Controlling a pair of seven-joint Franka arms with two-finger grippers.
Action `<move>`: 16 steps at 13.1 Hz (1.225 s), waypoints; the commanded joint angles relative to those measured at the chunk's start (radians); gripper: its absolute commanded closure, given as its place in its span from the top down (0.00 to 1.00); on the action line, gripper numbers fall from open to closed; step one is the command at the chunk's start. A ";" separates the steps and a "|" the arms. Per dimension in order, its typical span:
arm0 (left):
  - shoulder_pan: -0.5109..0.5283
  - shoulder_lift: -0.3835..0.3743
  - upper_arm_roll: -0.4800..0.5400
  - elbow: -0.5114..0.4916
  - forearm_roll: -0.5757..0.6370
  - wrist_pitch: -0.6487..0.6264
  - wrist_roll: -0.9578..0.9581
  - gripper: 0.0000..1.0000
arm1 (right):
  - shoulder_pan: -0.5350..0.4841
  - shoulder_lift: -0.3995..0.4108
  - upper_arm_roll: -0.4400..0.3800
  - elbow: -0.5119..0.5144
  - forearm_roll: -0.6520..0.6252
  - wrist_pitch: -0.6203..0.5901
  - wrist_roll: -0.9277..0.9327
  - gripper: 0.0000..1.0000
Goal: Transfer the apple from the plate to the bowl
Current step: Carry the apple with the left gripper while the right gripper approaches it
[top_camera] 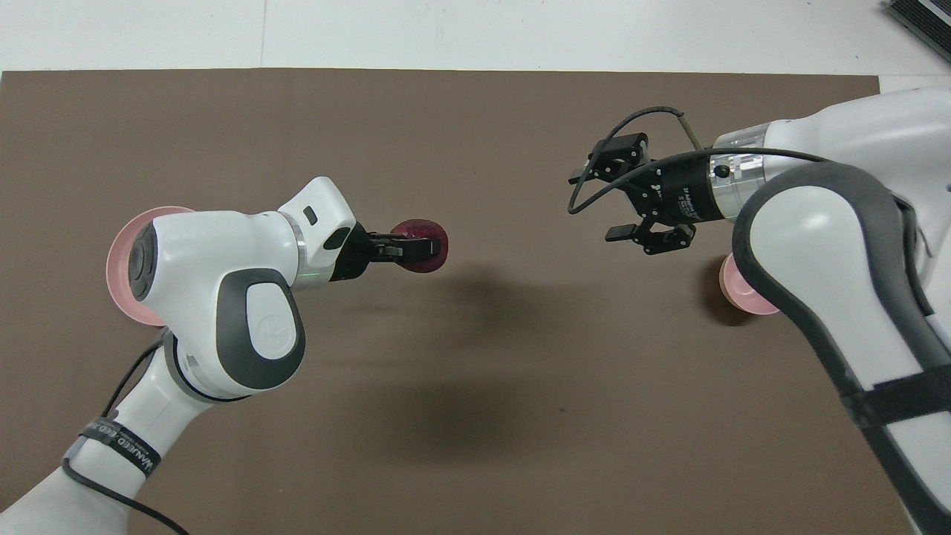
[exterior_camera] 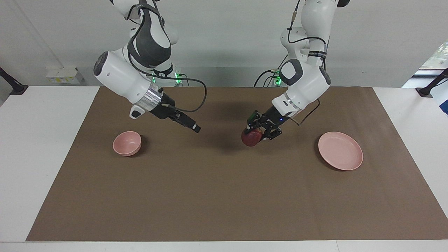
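Note:
Next, my right gripper grabs the apple by its bare round part (top_camera: 438, 239) jutting from my left gripper, to move it to the pink bowl (top_camera: 741, 290).
The dark red apple (exterior_camera: 250, 138) is held in my left gripper (exterior_camera: 258, 134), which is shut on it above the middle of the brown mat. It also shows in the overhead view (top_camera: 420, 246) in the left gripper (top_camera: 416, 245). The flat pink plate (exterior_camera: 340, 150) lies bare at the left arm's end, mostly hidden under the left arm in the overhead view (top_camera: 119, 256). The small pink bowl (exterior_camera: 127, 142) stands at the right arm's end, partly hidden under the right arm in the overhead view (top_camera: 737, 288). My right gripper (exterior_camera: 196, 128) is open and empty in the air (top_camera: 593, 206), between the bowl and the apple.
The brown mat (exterior_camera: 224, 196) covers most of the white table (exterior_camera: 35, 157). Black clamp stands sit at both ends of the table's robot-side edge (exterior_camera: 14, 87).

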 commanded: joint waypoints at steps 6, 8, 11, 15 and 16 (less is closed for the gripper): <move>0.003 0.008 -0.113 0.061 -0.131 0.189 -0.009 0.00 | -0.044 0.153 0.000 -0.009 0.478 -0.039 0.101 1.00; -0.002 0.023 -0.108 0.138 -0.200 0.189 -0.009 0.00 | -0.028 0.163 0.000 -0.010 0.506 -0.037 0.101 1.00; 0.006 0.046 -0.111 0.164 -0.199 0.189 -0.009 0.00 | -0.015 0.144 0.002 -0.049 0.550 -0.048 0.093 1.00; -0.008 0.046 -0.111 0.166 -0.156 0.185 -0.012 0.00 | -0.007 0.143 0.002 -0.047 0.653 -0.054 0.076 1.00; -0.009 0.045 -0.111 0.164 -0.154 0.184 -0.014 0.00 | 0.008 0.141 0.002 -0.049 0.664 -0.042 0.075 1.00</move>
